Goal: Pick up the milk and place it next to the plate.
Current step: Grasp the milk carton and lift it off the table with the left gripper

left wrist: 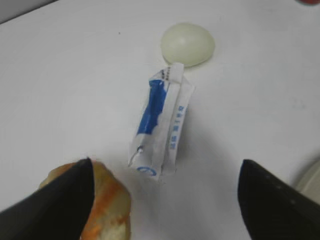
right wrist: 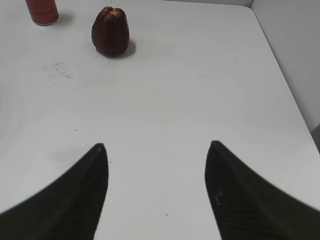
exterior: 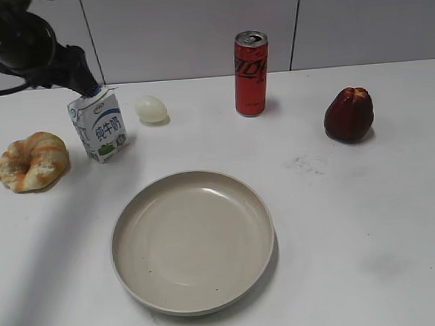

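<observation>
I should next grab the milk's two broad sides with my left gripper, because the milk is long along its top fold [left wrist: 166, 117] but narrow across it.
The milk [exterior: 99, 128] is a small white carton with a blue top edge, standing upright at the back left of the table. From above in the left wrist view [left wrist: 161, 125] its folded top ridge shows. My left gripper [exterior: 87, 86] hovers just above the carton top, and its jaws [left wrist: 166, 164] are wide open and empty. The plate [exterior: 193, 241], a large beige dish, lies in front of the carton with a gap between them; its rim shows at the right edge of the left wrist view [left wrist: 312, 181]. My right gripper [right wrist: 157, 145] is open and empty over bare table.
A bread ring [exterior: 32, 161] lies left of the milk, close under my left jaw [left wrist: 107, 200]. A pale egg-shaped thing [exterior: 152, 108] sits right behind the carton. A red soda can [exterior: 251, 72] and a dark red fruit [exterior: 348, 114] stand at the back right.
</observation>
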`<action>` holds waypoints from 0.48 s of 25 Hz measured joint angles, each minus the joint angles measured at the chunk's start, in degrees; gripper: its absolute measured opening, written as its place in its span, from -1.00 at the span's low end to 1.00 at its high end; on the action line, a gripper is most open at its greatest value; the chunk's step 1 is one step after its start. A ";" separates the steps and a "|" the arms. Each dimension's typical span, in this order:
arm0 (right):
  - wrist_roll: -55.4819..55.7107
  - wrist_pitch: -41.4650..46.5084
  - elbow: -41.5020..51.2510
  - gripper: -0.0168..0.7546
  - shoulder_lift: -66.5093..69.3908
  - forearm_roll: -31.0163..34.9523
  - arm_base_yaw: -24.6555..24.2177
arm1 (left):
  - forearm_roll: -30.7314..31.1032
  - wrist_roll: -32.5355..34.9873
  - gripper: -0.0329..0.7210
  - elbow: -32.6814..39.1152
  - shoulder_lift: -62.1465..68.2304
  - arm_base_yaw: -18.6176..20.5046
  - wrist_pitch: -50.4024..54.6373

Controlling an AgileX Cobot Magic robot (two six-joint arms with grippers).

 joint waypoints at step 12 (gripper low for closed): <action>0.00 0.00 0.00 0.25 0.00 0.00 0.00 | 3.84 0.36 0.93 -3.89 11.24 -0.83 -3.51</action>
